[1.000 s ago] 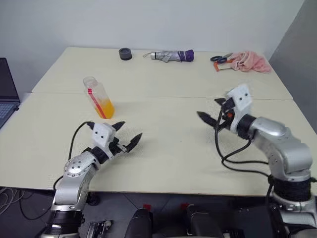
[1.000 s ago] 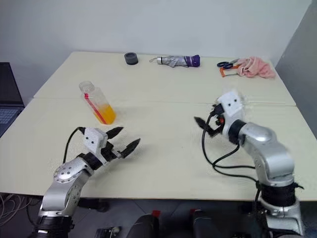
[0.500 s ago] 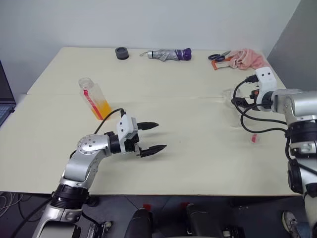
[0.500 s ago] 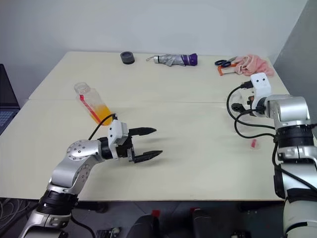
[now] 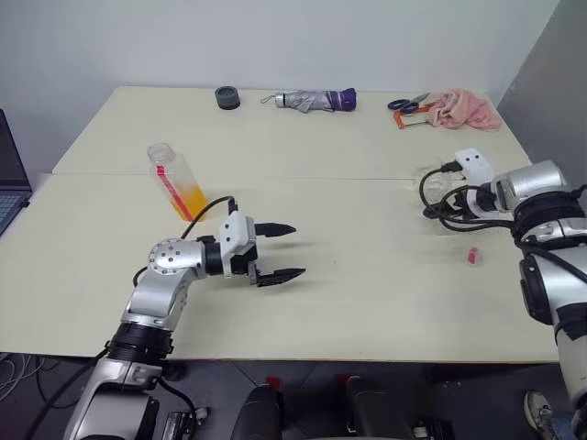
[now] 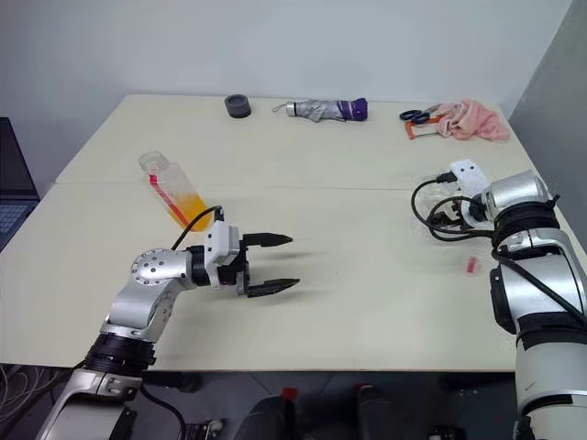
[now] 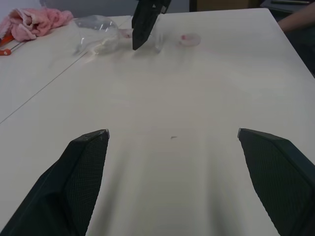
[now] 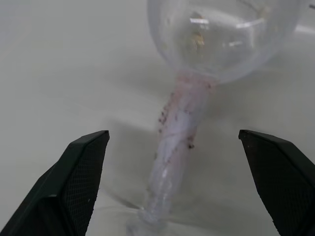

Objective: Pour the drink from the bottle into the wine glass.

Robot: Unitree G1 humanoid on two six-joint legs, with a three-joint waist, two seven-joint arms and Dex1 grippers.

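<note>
My right gripper's fingers are around the stem [image 8: 177, 132] below the bowl [image 8: 221, 34] in the right wrist view, so it is time to close and catch the wine glass.
The bottle [image 5: 177, 181] stands at the left of the table, leaning in the head view, with the orange drink [image 5: 192, 199] in its lower part. My left gripper [image 5: 295, 249] is open and empty; it points right, a hand's width in front of the bottle and to its right. The wine glass [image 8: 221, 34] appears to lie on its side at the right of the table [image 5: 348, 275]. Its stem [image 8: 177, 132] runs between the spread fingers of my open right gripper [image 8: 172, 133], and neither finger touches it.
A small red-and-white piece like a cap [image 5: 471, 256] lies in front of the right gripper. Along the far edge are a black roll [image 5: 227, 96], a folded umbrella [image 5: 307, 100], scissors [image 5: 404, 105] and a pink cloth [image 5: 463, 108]. A laptop [image 5: 7, 179] sits far left.
My right arm has swung out to the right and down to the wine glass. The left gripper has turned from pointing ahead and to the right to pointing right. The bottle has stayed put.
</note>
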